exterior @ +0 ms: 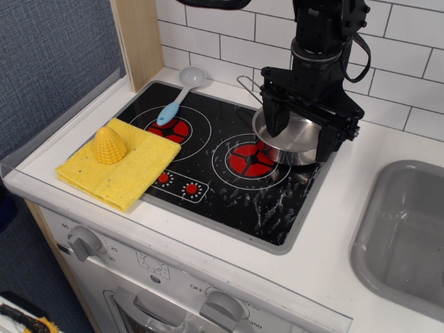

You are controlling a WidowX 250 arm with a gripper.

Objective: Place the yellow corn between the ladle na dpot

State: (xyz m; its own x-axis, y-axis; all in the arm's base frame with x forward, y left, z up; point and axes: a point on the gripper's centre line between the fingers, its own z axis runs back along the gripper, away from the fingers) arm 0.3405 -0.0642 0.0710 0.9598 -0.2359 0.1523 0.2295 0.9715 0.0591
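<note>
I should next grab the yellow corn (109, 145) by its bumpy sides with my gripper. Then I can place the corn between the ladle (182, 91) and the pot.
The yellow corn (109, 145) stands upright on a flat yellow cloth (121, 164) at the front left of the toy stove. The ladle (182, 91) lies at the back left, its pale bowl toward the wall and its light blue handle pointing forward. The shiny steel pot (291, 139) sits at the back right of the stove, its wire handle toward the wall. My gripper (297, 132) hangs right above the pot with its two black fingers spread wide and nothing between them. It is far to the right of the corn.
The black stovetop (229, 173) has two red burner rings. A grey sink (409, 229) lies at the right. A white tiled wall runs behind, and a wooden post (139, 41) stands at the back left. Oven knobs line the front edge.
</note>
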